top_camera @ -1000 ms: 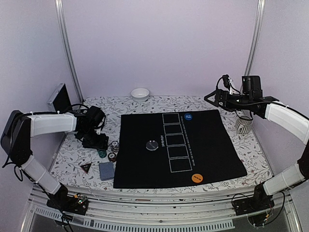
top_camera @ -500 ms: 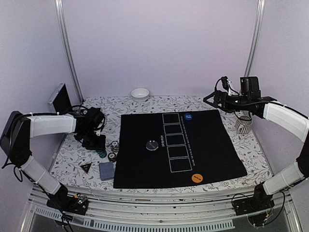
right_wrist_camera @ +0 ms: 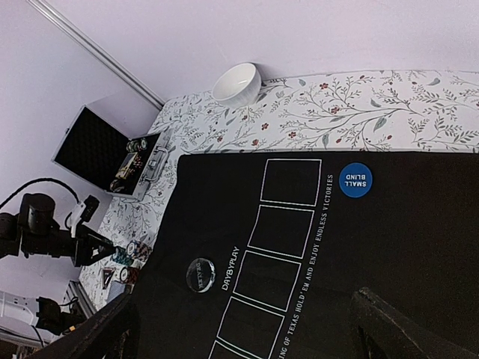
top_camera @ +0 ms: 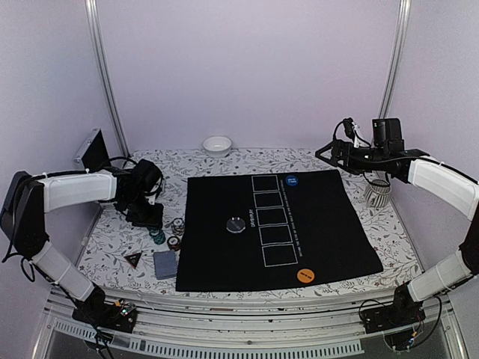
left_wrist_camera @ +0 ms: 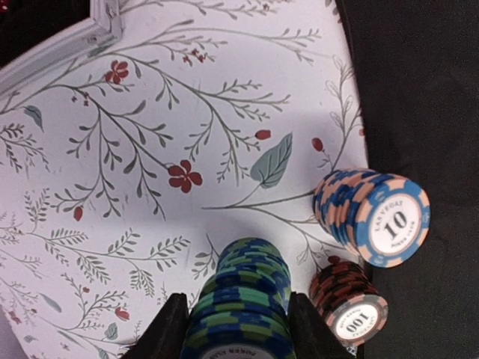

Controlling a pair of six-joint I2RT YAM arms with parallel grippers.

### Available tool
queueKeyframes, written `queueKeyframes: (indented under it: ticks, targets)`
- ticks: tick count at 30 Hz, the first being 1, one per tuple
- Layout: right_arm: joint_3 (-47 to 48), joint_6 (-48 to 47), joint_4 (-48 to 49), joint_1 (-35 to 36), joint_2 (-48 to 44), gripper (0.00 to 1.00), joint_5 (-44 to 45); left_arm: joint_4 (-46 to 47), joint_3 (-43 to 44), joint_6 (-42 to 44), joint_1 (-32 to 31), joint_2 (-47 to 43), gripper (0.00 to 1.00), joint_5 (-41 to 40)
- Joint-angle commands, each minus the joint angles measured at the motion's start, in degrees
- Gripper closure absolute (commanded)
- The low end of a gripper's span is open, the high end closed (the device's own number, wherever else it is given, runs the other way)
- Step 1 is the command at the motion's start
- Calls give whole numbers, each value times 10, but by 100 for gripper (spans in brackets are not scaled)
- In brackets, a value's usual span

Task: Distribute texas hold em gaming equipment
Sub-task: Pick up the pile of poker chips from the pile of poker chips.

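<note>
My left gripper is closing both fingers on the upper green-and-blue chips, so if I lifted it now, these would come up while the lower ones would stay.
In the left wrist view a stack of green-and-blue poker chips stands between my left gripper's fingers, which press on both its sides. Beside it are a blue-and-peach "10" stack and a red-and-black "100" stack, at the black mat's left edge. From above, the left gripper is over the chips. A triangle marker and grey-blue cards lie nearer. On the mat are the dealer button, a blue disc and an orange disc. My right gripper hangs open, high over the mat's far right corner.
The open aluminium case stands at the far left, its corner just beyond the chips. A white bowl sits at the back. A white ribbed object is off the mat's right side. The mat carries a row of card outlines.
The left gripper has closed onto the green chip stack and shifted slightly toward the back. The right arm has edged a little to the left, still open.
</note>
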Motion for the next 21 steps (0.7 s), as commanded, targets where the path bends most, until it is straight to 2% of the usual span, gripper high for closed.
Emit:
queueKeyframes:
  ticks: [1, 5, 9, 14, 21]
  targets:
    - [17, 0, 2, -2, -3, 1, 1, -32, 50, 22, -3, -22, 100, -23]
    - [19, 2, -1, -2, -7, 1, 3, -60, 107, 37, -15, -10, 100, -27]
    - [21, 3, -3, -2, -12, 1, 7, -93, 189, 55, -64, 27, 100, -25]
    - [21, 7, -7, -2, -16, 1, 7, -72, 263, 80, -120, 89, 100, 12]
    - [15, 12, -14, -2, -31, 1, 12, -37, 323, 105, -159, 212, 100, 39]
